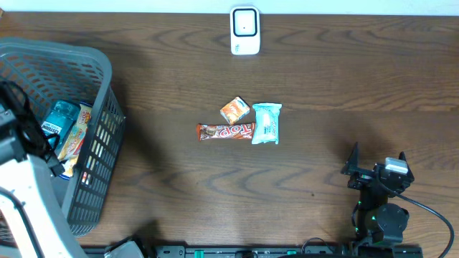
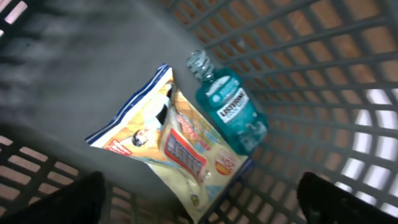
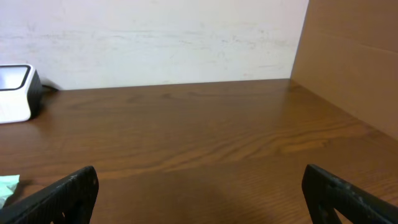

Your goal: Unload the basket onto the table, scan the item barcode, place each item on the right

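My left gripper grabs the yellow pack of cleaning sheets across the middle of its printed front (image 1: 74, 142) next, which leaves its bottom uncovered for the barcode scanner (image 1: 244, 31).
The white barcode scanner (image 1: 244, 31) stands at the table's far edge; it also shows as the scanner (image 3: 15, 93) at the left of the right wrist view. Mid-table lie an orange packet (image 1: 234, 110), a brown candy bar (image 1: 225, 132) and a pale green packet (image 1: 267, 123). My left gripper (image 2: 202, 208) hangs open inside the grey basket (image 1: 100, 143), just above a yellow pack of cleaning sheets and a teal mouthwash bottle (image 2: 230, 109), holding nothing. My right gripper (image 1: 377, 160) rests open and empty near the front right, its fingers (image 3: 68, 193) wide apart.
The basket's mesh wall (image 2: 323, 74) closes in on the left gripper on the right and below. A brown cardboard panel (image 3: 348, 56) stands at the right side of the table. A light wall runs behind the scanner.
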Robot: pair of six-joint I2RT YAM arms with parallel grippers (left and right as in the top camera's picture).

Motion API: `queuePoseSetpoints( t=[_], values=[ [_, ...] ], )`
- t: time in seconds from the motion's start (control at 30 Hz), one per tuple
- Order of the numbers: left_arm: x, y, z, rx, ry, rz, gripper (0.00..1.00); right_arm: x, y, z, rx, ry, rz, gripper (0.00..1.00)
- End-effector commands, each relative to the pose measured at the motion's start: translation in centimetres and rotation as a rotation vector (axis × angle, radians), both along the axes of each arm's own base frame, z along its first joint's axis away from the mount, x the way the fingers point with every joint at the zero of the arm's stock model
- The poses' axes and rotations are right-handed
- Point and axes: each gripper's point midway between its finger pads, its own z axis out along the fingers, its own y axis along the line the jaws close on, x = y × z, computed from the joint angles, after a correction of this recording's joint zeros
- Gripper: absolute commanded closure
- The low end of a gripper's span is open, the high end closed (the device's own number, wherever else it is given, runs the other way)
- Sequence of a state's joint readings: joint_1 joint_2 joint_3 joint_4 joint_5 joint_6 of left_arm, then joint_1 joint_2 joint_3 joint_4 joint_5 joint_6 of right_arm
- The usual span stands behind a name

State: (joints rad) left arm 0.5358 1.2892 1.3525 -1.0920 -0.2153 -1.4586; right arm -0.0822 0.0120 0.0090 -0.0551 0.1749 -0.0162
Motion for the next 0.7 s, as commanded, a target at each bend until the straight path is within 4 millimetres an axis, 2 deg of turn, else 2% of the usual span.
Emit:
queuePoseSetpoints(
  t=[0.0,0.07,0.2,0.33,0.5,0.67],
  values=[
    [1.0,0.4,-2.3,-0.062,0.042,0.040,0.01,0.0,0.0,-0.1,-0.015,0.004,0.000,0.01],
    [1.9,0.3,-3.8,-0.114,0.045,0.054,0.02,0.0,0.0,-0.1,-0.015,0.004,0.000,0.01],
    [5.1,-0.1,-7.4,-0.238,0.038,0.020,0.02,0.0,0.0,-0.1,-0.015,0.004,0.000,0.01],
    [7.6,-1.6,-11.5,-0.401,0.045,-0.019,0.02,0.0,0.0,-0.1,-0.015,0.004,0.000,0.01],
    [8.8,-3.6,-16.0,-0.574,0.096,-0.037,0.02,0.0,0.0,-0.1,-0.015,0.004,0.000,0.01],
    [8.9,-5.0,-19.4,-0.644,0.170,-0.003,0.02,0.0,0.0,-0.1,-0.015,0.004,0.000,0.01]
  ],
)
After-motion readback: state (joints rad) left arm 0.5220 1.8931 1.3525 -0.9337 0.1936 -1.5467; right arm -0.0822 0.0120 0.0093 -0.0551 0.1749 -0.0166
